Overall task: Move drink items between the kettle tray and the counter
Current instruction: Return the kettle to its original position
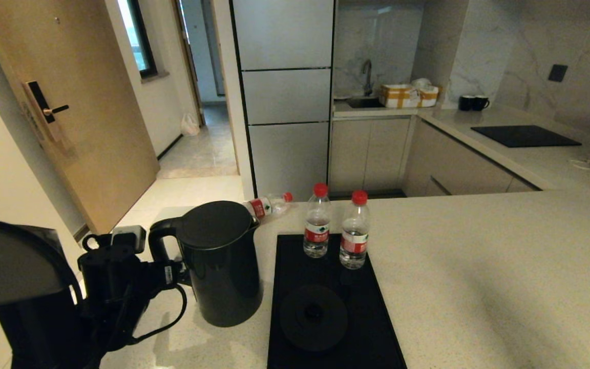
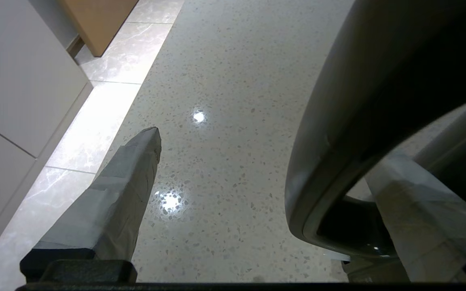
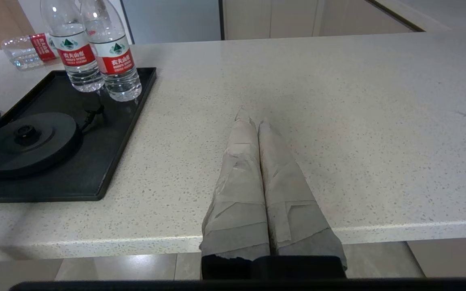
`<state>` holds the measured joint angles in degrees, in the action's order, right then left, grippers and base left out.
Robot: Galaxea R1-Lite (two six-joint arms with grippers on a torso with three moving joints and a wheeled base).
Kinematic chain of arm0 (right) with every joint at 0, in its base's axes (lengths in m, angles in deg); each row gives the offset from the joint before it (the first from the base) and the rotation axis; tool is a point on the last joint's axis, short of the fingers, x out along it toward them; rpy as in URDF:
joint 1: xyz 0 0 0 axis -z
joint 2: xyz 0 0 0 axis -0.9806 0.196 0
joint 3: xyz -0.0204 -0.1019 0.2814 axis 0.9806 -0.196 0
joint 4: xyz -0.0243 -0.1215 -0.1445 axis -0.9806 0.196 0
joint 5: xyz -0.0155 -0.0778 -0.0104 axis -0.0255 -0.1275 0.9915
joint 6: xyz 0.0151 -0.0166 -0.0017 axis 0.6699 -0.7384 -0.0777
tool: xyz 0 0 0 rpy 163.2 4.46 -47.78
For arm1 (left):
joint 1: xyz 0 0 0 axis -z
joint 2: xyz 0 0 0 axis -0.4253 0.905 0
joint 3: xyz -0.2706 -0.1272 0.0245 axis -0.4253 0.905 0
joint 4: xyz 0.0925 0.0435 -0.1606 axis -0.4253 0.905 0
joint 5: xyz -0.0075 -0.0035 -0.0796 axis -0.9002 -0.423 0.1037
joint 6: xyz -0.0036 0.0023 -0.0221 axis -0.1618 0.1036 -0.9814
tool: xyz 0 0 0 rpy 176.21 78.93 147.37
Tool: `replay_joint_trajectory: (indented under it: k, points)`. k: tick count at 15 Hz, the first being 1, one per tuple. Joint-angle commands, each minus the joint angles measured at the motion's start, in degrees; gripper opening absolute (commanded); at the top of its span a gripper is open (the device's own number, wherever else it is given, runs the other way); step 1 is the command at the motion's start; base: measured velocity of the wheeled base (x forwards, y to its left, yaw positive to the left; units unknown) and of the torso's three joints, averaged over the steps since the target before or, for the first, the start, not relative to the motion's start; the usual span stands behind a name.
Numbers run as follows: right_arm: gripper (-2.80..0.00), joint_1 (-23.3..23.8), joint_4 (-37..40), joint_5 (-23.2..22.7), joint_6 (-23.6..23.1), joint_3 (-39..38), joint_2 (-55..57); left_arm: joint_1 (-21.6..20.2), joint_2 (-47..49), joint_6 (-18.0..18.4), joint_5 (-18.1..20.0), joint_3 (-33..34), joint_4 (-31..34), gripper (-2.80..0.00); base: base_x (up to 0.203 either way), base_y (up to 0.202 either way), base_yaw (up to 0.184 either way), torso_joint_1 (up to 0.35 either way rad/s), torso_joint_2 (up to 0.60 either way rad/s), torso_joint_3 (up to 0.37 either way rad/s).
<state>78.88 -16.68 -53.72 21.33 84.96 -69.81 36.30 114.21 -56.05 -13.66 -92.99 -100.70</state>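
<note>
My left fingers are around the loop handle (image 2: pixel 338 141) of the black kettle, ready to close and catch it.
The black kettle (image 1: pixel 220 261) stands on the counter (image 1: pixel 479 266), just left of the kettle tray (image 1: pixel 372 318), whose round base disc (image 1: pixel 314 318) is bare. My left gripper (image 1: pixel 169 274) is open at the kettle's loop handle (image 2: pixel 338 141). One taped finger (image 2: pixel 128 182) is outside the loop and the other shows through it. Two red-capped water bottles (image 1: pixel 317 223) (image 1: pixel 354 233) stand upright at the tray's far end. A third bottle (image 1: pixel 269 204) lies on the counter behind the kettle. My right gripper (image 3: pixel 251 121) is shut and empty, hanging at the counter's front edge, right of the tray (image 3: pixel 107 133).
Two dark mugs (image 1: pixel 473 102) and a black cooktop panel (image 1: pixel 525 136) are on the far right counter run. A sink with a tap (image 1: pixel 366 77) and taped boxes (image 1: pixel 407 95) sit at the back. A wooden door (image 1: pixel 69 102) is on the left.
</note>
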Motion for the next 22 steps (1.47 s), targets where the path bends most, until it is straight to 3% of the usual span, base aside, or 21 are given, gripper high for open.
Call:
replay_joint_trajectory:
  k: [1,8,9,10,22]
  points:
    - [-2.80,-0.01,0.07,0.00,-0.02,0.00,0.07,0.03,-0.68,-0.11,0.33,0.52,-0.49,0.00,0.000,0.000,0.000,0.000,0.00,0.000]
    - [-2.80,-0.01,0.07,0.00,-0.02,0.00,0.07,0.03,-0.42,-0.02,1.31,0.78,-0.49,0.00,0.000,0.000,0.000,0.000,0.00,0.000]
    - [-2.80,-0.01,0.07,0.00,-0.02,0.00,0.07,-0.05,-0.59,0.03,2.54,0.96,-0.49,-2.80,0.000,0.000,0.000,0.000,0.00,0.000]
    - [-2.80,-0.01,0.07,0.00,-0.02,0.00,0.07,-0.14,-0.94,0.07,4.28,1.39,-0.49,-2.80,0.000,0.000,0.000,0.000,0.00,0.000]
    - [-2.80,-0.01,0.07,0.00,-0.02,0.00,0.07,-0.23,-1.56,-0.02,7.02,2.28,-0.49,-2.80,0.000,0.000,0.000,0.000,0.00,0.000]
